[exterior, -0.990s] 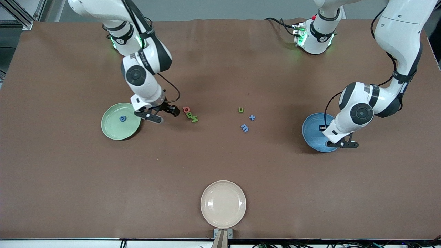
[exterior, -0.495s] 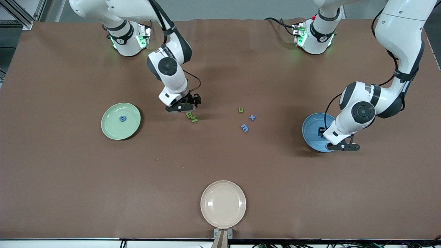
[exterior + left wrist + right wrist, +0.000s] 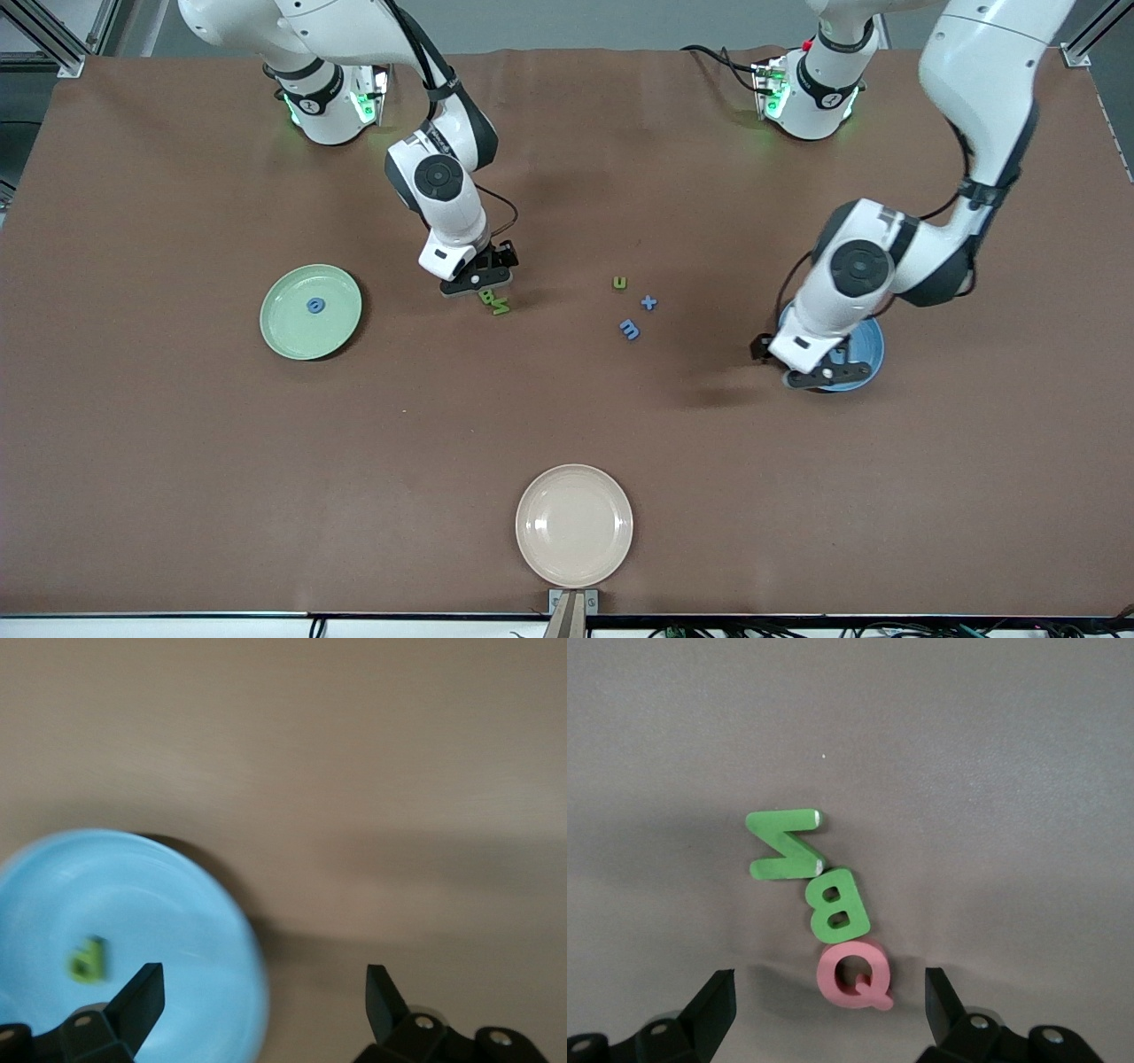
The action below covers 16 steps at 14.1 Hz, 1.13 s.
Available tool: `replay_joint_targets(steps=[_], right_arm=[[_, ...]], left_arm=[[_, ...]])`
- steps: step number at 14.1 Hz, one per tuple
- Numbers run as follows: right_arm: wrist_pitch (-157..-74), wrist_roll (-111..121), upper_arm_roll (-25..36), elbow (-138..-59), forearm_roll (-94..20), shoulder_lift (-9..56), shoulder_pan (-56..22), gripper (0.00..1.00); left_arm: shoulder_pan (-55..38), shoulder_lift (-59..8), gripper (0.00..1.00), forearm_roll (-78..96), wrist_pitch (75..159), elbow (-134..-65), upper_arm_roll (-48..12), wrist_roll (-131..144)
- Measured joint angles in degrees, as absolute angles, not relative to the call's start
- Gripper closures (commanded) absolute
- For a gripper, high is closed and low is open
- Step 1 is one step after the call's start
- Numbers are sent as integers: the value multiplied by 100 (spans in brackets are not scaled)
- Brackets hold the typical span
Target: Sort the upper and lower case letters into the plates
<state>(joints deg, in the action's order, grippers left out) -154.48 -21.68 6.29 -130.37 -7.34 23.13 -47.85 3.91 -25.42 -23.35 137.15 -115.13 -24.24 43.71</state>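
My right gripper's fingers are beside the red Q (image 3: 855,974) below the green B (image 3: 838,906), so my right gripper closes on the red Q next.
My right gripper (image 3: 828,1001) is open, low over the table, its jaws on either side of a red Q (image 3: 852,976). A green B (image 3: 835,906) touches the Q, and a green N (image 3: 784,846) lies just past the B. In the front view the right gripper (image 3: 478,282) hides the Q. The light green plate (image 3: 310,312) holds a blue o (image 3: 315,306). My left gripper (image 3: 261,997) is open and empty over the rim of the blue plate (image 3: 115,930), which holds a green letter (image 3: 89,958). A green u (image 3: 620,283), a blue x (image 3: 648,302) and a blue m (image 3: 629,330) lie mid-table.
A cream plate (image 3: 574,525) sits by the table edge nearest the front camera. The left arm's hand (image 3: 802,346) covers most of the blue plate (image 3: 873,346) in the front view. Bare brown tabletop (image 3: 443,416) lies between the plates.
The right gripper moved from beside the light green plate to the Q and came down over it. The left gripper opened over the blue plate and shifted toward mid-table.
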Motion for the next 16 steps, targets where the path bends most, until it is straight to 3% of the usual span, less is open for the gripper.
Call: replay_joint_targets(steps=[2, 5, 8, 13, 16], right_arm=[[-15446, -2140, 635, -13031, -734, 2338, -4783, 16], [-15446, -2122, 639, -13019, -734, 2395, -4778, 44], [-15419, -2122, 650, -12973, -734, 2394, -4772, 98], [-15250, -2096, 679, -12923, -735, 2383, -4630, 100], [-14584, -1315, 733, -12854, -734, 2187, -4018, 100]], left_arm=[[-91, -2686, 0, -2335, 13713, -11335, -2432, 5518], [-672, -3078, 0, -2333, 13712, -10968, -2437, 7196], [-1093, -3487, 0, -2333, 13712, -10705, -2436, 8284], [-1495, -3874, 0, -2329, 13714, -10318, -2435, 8853], [-1641, -4013, 0, -2197, 13713, -10121, -2436, 8885]])
